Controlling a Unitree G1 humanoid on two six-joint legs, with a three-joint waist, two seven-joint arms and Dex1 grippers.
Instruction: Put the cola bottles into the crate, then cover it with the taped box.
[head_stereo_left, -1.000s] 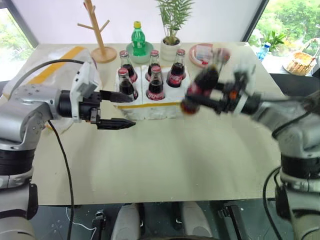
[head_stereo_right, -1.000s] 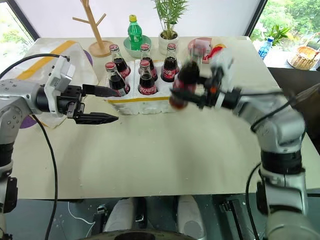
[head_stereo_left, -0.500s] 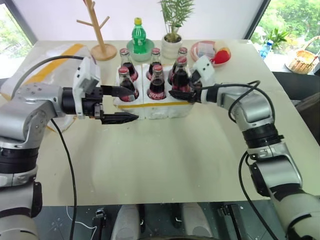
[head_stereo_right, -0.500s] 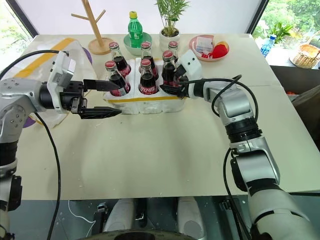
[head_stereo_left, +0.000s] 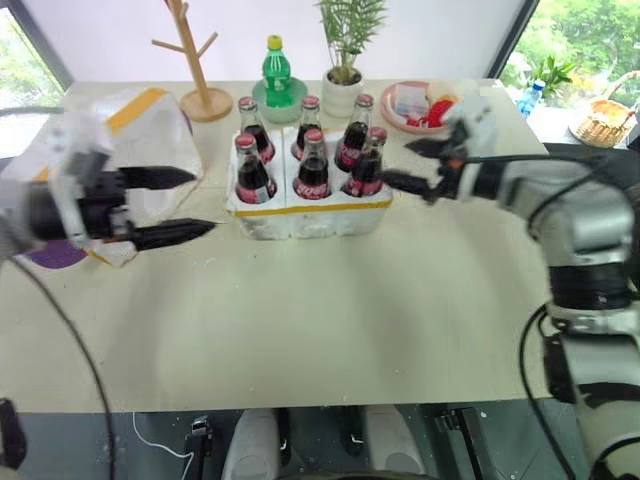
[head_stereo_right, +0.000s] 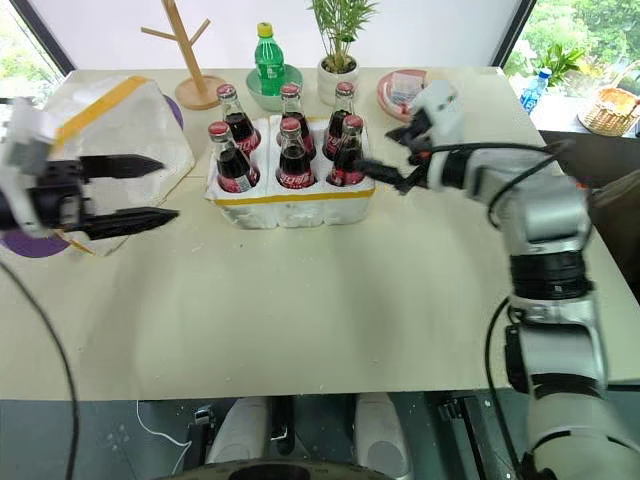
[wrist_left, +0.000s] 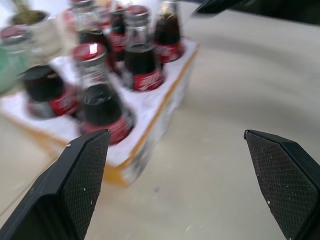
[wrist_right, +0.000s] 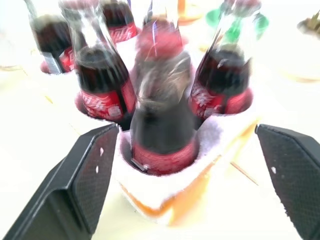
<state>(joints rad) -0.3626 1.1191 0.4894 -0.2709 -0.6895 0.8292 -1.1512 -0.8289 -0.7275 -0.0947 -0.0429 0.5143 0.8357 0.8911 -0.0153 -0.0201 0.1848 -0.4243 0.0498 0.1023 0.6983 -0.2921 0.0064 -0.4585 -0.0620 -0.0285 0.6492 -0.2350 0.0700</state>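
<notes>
My left gripper will grab the taped box by its narrow purple handle (head_stereo_left: 58, 255) next, because the taped box's white body (head_stereo_left: 160, 135) is far wider than my open fingers.
Six cola bottles (head_stereo_left: 312, 165) with red caps stand upright in the wells of the white foam crate (head_stereo_left: 310, 222), which has a yellow strip along its rim. The front right bottle (head_stereo_left: 367, 166) stands free in its well. My right gripper (head_stereo_left: 398, 165) hovers just right of that bottle, open and empty. The right wrist view looks straight at this bottle (wrist_right: 162, 125) between the spread fingers. My left gripper (head_stereo_left: 200, 202) is open and empty, left of the crate and beside the taped box (head_stereo_left: 150, 130), a white foam box with yellow bands.
Behind the crate stand a green bottle (head_stereo_left: 276, 72), a wooden peg stand (head_stereo_left: 195, 70), a potted plant (head_stereo_left: 343, 95) and a pink plate (head_stereo_left: 415, 105). A purple handle of the taped box shows at the left edge. Bare tabletop (head_stereo_left: 330, 310) stretches in front of the crate.
My right gripper set the last bottle into the front right well, opened and drew back to the right. My left gripper moved left, away from the crate toward the taped box.
</notes>
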